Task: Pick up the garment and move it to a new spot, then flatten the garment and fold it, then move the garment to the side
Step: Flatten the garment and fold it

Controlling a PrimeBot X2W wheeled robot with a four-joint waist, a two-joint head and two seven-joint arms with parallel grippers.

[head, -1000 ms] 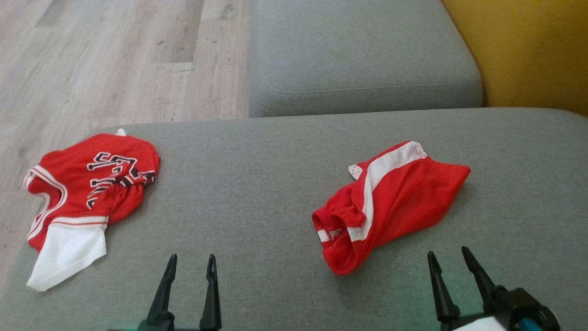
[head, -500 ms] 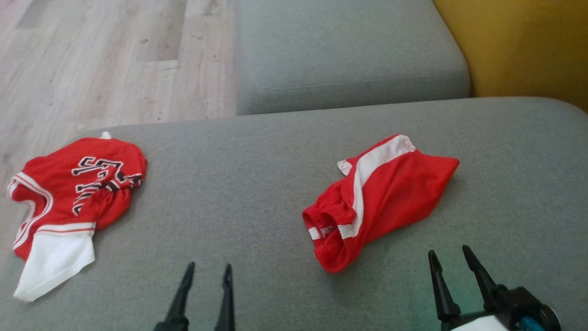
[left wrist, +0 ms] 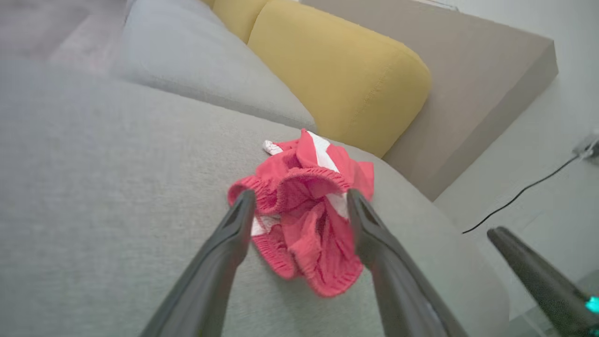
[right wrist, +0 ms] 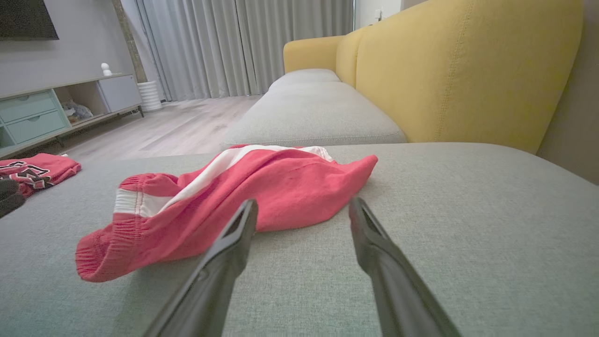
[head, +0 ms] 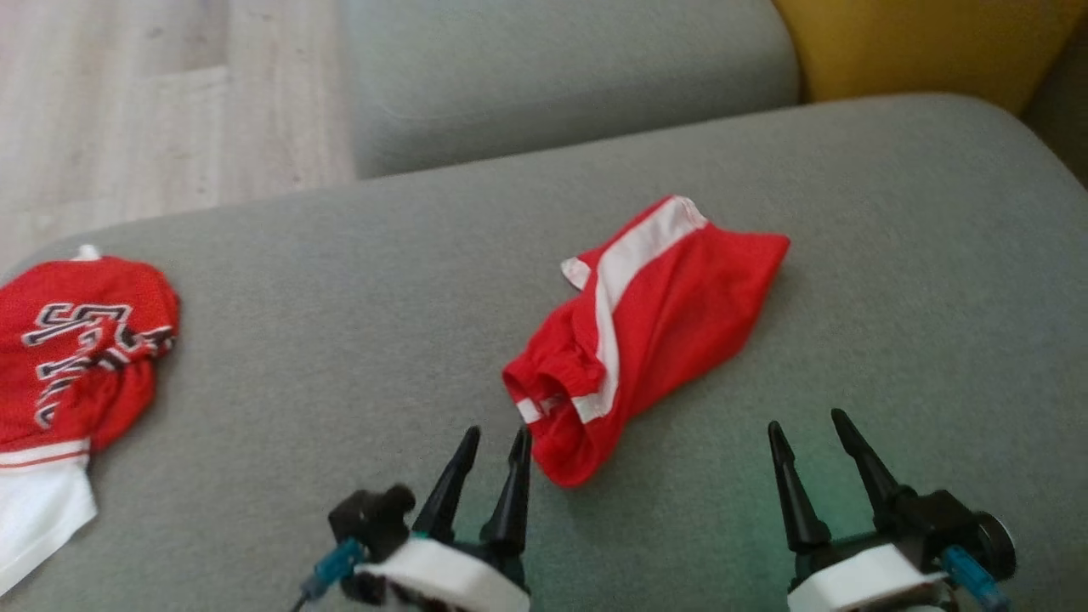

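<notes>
My left gripper picks up the crumpled red shorts by the elastic waistband (head: pixel 537 407) (left wrist: pixel 281 194) next, to help spread them flat and fold them.
The garment (head: pixel 671 306) is a pair of red shorts with a white side stripe, lying crumpled on the grey sofa seat (head: pixel 340 280). My left gripper (head: pixel 497 435) is open, its tips just short of the elastic waistband end. In the left wrist view the garment (left wrist: pixel 304 187) lies straight ahead between the spread fingers of the left gripper (left wrist: pixel 299 194), and nothing is held. My right gripper (head: pixel 806 421) is open and empty, a little to the right of the shorts and nearer to me. Its wrist view has the garment (right wrist: pixel 262 187) ahead and to the left of the right gripper (right wrist: pixel 303 202).
A red jersey (head: pixel 76 348) with black lettering and a white part lies at the seat's left end, also the jersey (right wrist: pixel 37 169). A second grey cushion (head: pixel 552 76) and a yellow backrest (head: pixel 918 42) lie beyond. Wooden floor (head: pixel 127 110) drops off at the far left.
The camera has swung to the right, so the whole picture has slid left. My left gripper has moved right and forward, up to the waistband end of the shorts. The right gripper has kept its place.
</notes>
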